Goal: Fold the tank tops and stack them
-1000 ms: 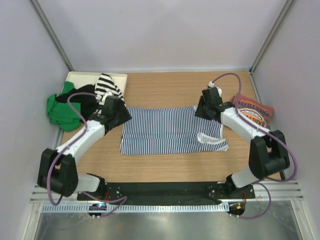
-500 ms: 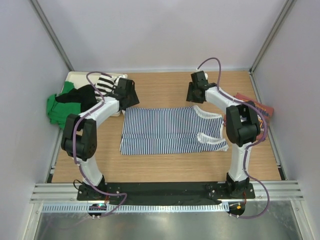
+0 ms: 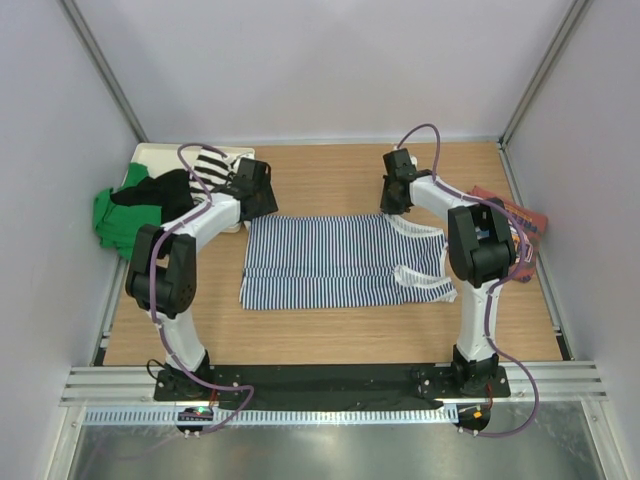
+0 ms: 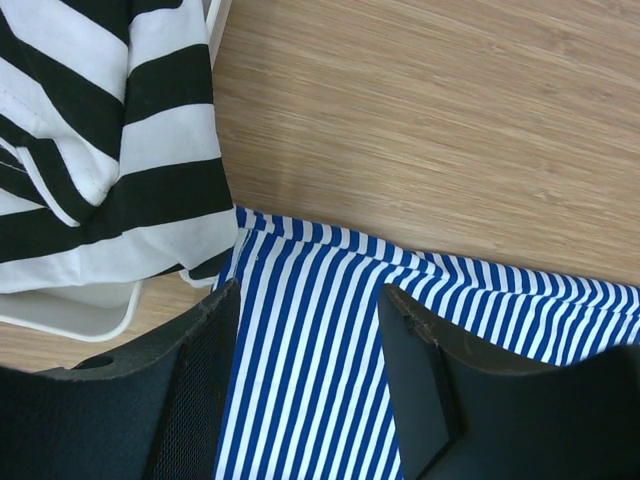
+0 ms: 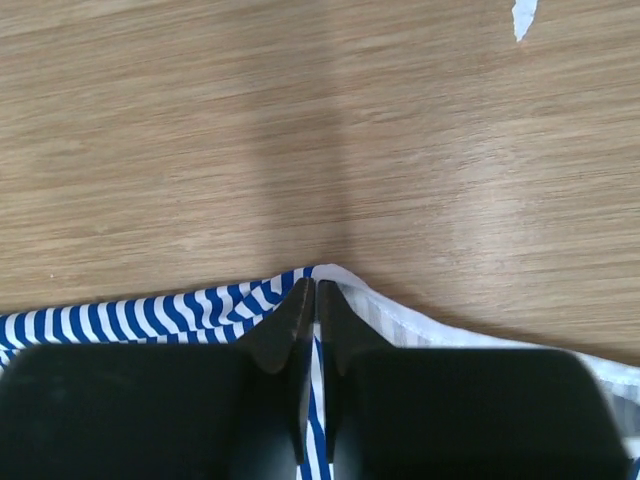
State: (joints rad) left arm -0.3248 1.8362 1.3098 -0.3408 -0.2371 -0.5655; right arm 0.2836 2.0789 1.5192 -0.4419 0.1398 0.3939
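The left gripper will next pinch the striped tank top's far corner (image 3: 255,220) (image 4: 266,232) beside the white tray, so that both grippers can fold the tank top's far edge over.
The navy-and-white striped tank top (image 3: 335,262) lies spread flat on the wooden table. My left gripper (image 3: 255,200) is open over its far left corner; in the left wrist view (image 4: 310,330) the jaws straddle the striped cloth (image 4: 320,300) without closing. My right gripper (image 3: 397,205) is shut on the top's far right edge; the right wrist view (image 5: 316,300) shows the striped cloth (image 5: 200,305) pinched between the fingers. The brick-red tank top (image 3: 505,222) lies at the right, mostly hidden behind the right arm.
A white tray (image 3: 160,153) at the far left holds a pile with a black-and-white striped top (image 3: 212,168), a black piece and a green garment (image 3: 118,215) hanging over the table's left edge. The black-and-white top (image 4: 90,150) fills the upper left of the left wrist view.
Both arms reached out from the near side to the striped top's far edge. The right gripper settled on the far right edge; the left gripper came down over the far left corner.
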